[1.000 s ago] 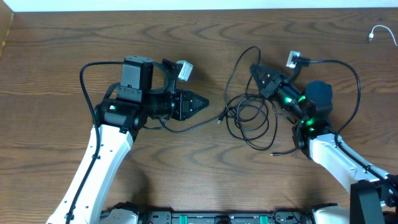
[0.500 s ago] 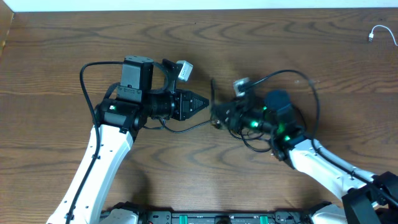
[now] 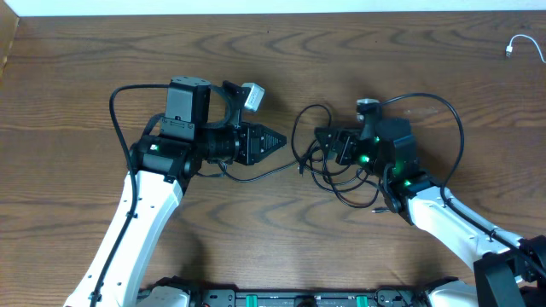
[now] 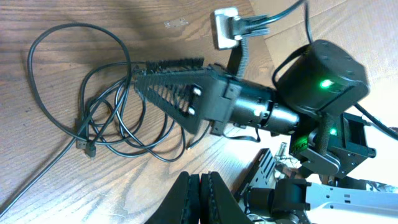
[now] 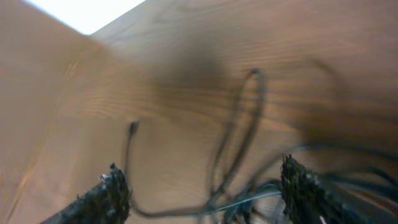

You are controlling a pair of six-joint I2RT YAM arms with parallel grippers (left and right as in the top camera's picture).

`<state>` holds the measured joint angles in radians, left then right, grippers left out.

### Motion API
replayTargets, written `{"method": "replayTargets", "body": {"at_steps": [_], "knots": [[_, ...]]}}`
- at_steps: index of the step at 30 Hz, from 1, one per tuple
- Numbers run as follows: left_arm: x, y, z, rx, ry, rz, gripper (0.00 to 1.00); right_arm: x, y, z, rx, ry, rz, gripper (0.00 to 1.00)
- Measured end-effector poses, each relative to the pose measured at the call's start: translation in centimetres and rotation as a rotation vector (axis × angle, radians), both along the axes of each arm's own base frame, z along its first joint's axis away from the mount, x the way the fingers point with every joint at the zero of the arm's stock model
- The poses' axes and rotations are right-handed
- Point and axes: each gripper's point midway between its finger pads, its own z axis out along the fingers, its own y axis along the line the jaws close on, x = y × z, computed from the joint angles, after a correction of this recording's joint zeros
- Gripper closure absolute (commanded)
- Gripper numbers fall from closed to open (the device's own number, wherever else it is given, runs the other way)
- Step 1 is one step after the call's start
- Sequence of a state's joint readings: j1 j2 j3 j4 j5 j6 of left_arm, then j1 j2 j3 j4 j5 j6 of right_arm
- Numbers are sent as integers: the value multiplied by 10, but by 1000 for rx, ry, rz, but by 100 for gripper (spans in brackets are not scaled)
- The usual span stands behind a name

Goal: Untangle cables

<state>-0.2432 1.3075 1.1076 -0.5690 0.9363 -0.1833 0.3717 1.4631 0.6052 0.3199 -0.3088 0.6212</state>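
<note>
The right gripper reaches the black cables next and grips their overlapping loops, leaving the trailing piece of cable for the left gripper to untangle.
A tangle of thin black cables (image 3: 337, 170) lies at mid-table, its loops overlapping. One strand (image 3: 264, 173) trails left from it, under my left arm. My right gripper (image 3: 327, 147) hovers open over the tangle's left part. In the blurred right wrist view, cable loops (image 5: 239, 124) lie between its spread fingers (image 5: 112, 193), and nothing is gripped. My left gripper (image 3: 273, 141) is shut and empty, pointing right, a little left of the tangle. In the left wrist view, its closed fingers (image 4: 199, 199) face the cables (image 4: 93, 106) and the right gripper (image 4: 146, 78). A white cable (image 3: 522, 44) lies at the far right edge.
The thick black wires of the arms arc above each wrist (image 3: 115, 102) (image 3: 456, 128). Bare wooden table (image 3: 281, 51) stretches behind the grippers. The robot base rail (image 3: 290, 298) runs along the front edge.
My right gripper has opened. It swung left across the tangle, then drew back a little to the right. The black cables have bunched and shifted left. The left arm has not moved.
</note>
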Motion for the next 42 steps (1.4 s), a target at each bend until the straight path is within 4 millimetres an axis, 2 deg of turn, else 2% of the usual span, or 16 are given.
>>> {"method": "replayTargets", "body": {"at_steps": [3, 7, 10, 15, 22, 29, 37, 39, 41, 42], "knots": [[0, 0, 0, 3, -1, 2, 92, -2, -11, -14, -8, 82, -83, 36], [1, 1, -1, 5, -2, 4, 91, -1, -19, -20, -13, 118, -141, 38], [1, 1, -1, 5, -2, 5, 92, -1, -21, -22, -23, 123, -156, 59], [1, 1, -1, 6, -2, 5, 92, -11, -35, -42, -61, 223, -232, 60], [1, 1, -1, 8, -2, 7, 92, -7, -41, -43, -21, 254, -317, 62], [2, 1, -1, 11, -3, 10, 92, 12, -32, -52, 76, 245, -362, 63], [2, 2, -2, 13, -4, 12, 91, 23, -22, -70, 158, 277, -382, 68], [2, 2, -2, 13, -3, 12, 92, 25, -20, -71, 173, 274, -382, 76], [2, 2, -2, 13, -3, 12, 92, 27, -19, -72, 186, 271, -380, 97], [2, 2, -2, 13, -4, 12, 92, 28, -17, -72, 192, 266, -376, 99]]}}
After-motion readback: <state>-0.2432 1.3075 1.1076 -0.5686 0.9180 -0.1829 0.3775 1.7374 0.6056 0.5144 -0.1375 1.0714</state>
